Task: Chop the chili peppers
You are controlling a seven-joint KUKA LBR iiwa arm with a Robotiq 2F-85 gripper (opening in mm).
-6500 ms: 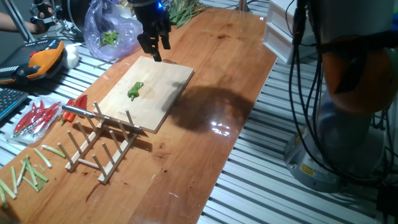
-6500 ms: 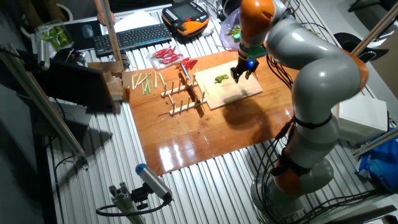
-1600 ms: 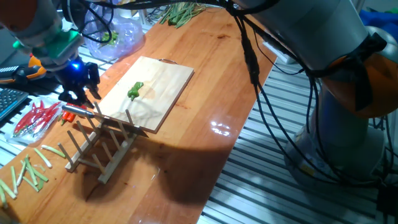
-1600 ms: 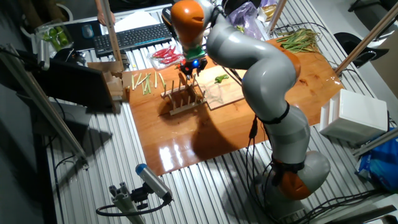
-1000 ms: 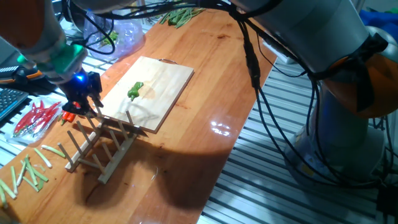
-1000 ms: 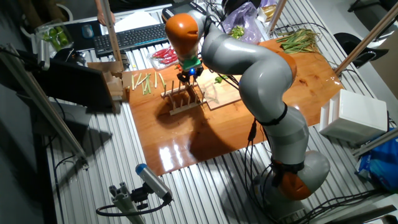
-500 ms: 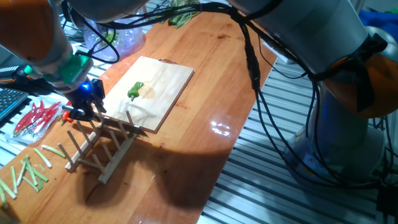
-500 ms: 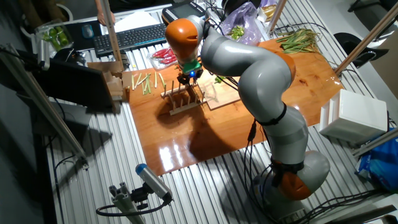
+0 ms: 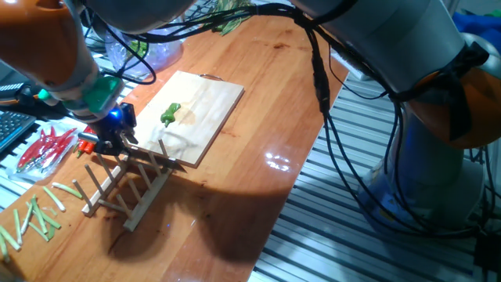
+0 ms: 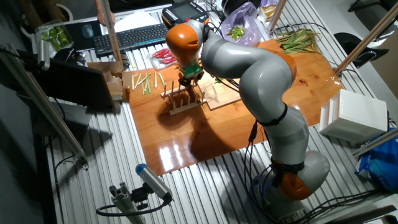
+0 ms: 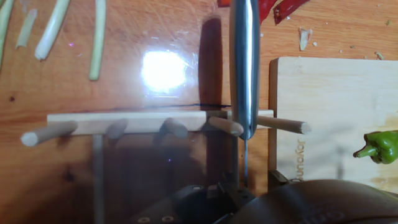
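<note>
I should grip the knife by the top edge of its blade, close to the metal handle (image 11: 244,68), with my gripper next. Then it can chop the green chili pepper (image 11: 379,147).
One small green chili pepper (image 9: 170,114) lies whole on the wooden cutting board (image 9: 205,100). It also shows at the right edge of the hand view (image 11: 379,146). A knife with a metal handle (image 11: 244,62) rests in the wooden peg rack (image 9: 129,182) just left of the board. My gripper (image 9: 113,141) is low over the rack's far end, and its dark fingers stand apart on either side of the knife handle. In the hand view the handle runs straight up the middle and nothing presses on its sides.
Red chilies (image 9: 47,147) lie left of the rack on plastic. Pale green stalk sticks (image 9: 35,215) lie at the front left. A plastic bag with greens (image 9: 153,51) and a bunch of green stalks (image 10: 301,38) sit at the table's far end.
My gripper has swung from above the cutting board to the rack's far end and come down around the knife handle. The chili and the board have not moved.
</note>
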